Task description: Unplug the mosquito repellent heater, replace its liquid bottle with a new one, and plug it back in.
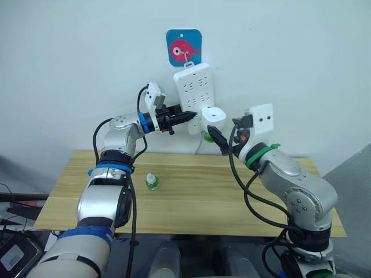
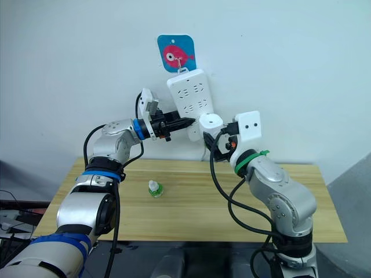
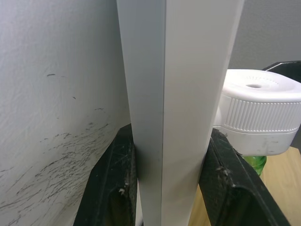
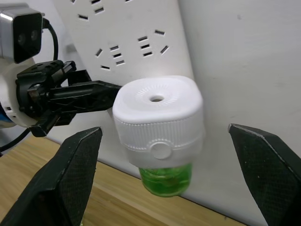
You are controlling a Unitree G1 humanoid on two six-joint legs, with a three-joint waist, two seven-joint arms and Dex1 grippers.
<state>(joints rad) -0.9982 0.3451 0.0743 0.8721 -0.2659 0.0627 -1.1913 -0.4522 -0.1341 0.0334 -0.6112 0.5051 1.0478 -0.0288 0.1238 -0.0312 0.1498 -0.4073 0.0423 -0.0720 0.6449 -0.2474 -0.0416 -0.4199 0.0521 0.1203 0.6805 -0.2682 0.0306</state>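
Observation:
My right gripper grabs the heater's ribbed housing (image 1: 214, 117) next, to unplug it from the power strip (image 1: 194, 92).
The white mosquito repellent heater (image 4: 157, 120) is plugged into the lower end of a white power strip (image 1: 194, 92) hanging tilted on the wall. A green liquid bottle (image 4: 167, 181) is screwed in under the heater. My left gripper (image 1: 186, 117) is shut on the strip's edge just left of the heater, one black finger (image 3: 117, 183) on each face of the strip. My right gripper (image 1: 215, 138) is open in front of the heater, its fingers (image 4: 70, 165) spread wide to either side and not touching it. Another small green bottle (image 1: 152, 182) with a white cap stands on the table.
A blue hook plate with a pink fish (image 1: 184, 48) holds the strip on the white wall. The wooden table (image 1: 232, 197) runs below both arms, close to the wall. A white cable (image 1: 200, 146) drops from the strip behind the table.

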